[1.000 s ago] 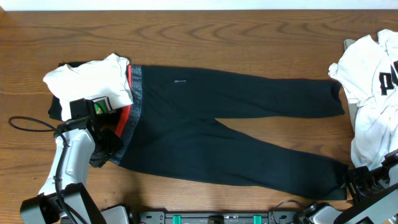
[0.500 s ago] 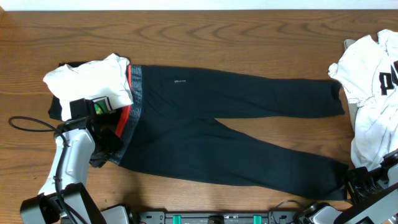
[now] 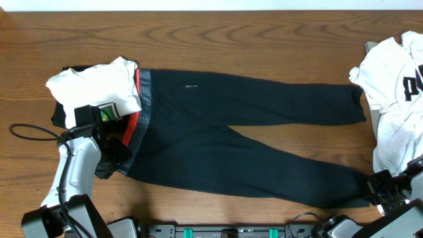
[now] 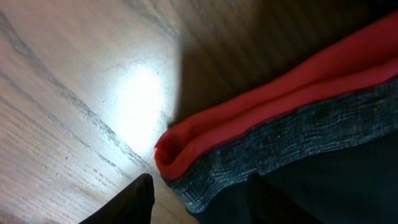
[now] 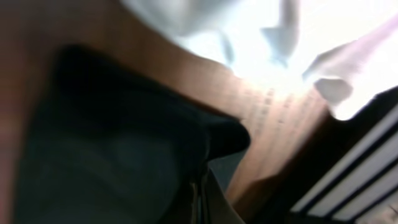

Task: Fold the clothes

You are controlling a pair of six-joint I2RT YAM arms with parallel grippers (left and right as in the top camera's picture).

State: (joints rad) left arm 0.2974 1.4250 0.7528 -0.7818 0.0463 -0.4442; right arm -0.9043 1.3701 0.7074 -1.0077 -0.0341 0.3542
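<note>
My left gripper grabs the near corner of the grey waistband on the black pants next, to fold the near leg over the other.
The black pants (image 3: pixel 251 125) lie flat across the table, with the grey, red-edged waistband (image 3: pixel 142 99) at the left and both legs running right. My left gripper (image 3: pixel 117 153) is at the waistband's lower corner. In the left wrist view its fingers (image 4: pixel 202 202) are open and straddle the grey band (image 4: pixel 298 134) on the wood. My right gripper (image 3: pixel 373 188) is at the hem of the near leg. In the blurred right wrist view its fingers (image 5: pixel 202 196) are together on the black fabric (image 5: pixel 112 155).
A white T-shirt with a green logo (image 3: pixel 92 82) lies on the waistband's upper left over a dark item (image 3: pixel 59 112). A white T-shirt with black lettering (image 3: pixel 393 99) is heaped at the right edge, close to the right gripper. A cable (image 3: pixel 26 132) loops at the left.
My right gripper has shifted slightly to the back at the near leg's hem, and the hem has moved a little with it. The left arm has not moved.
</note>
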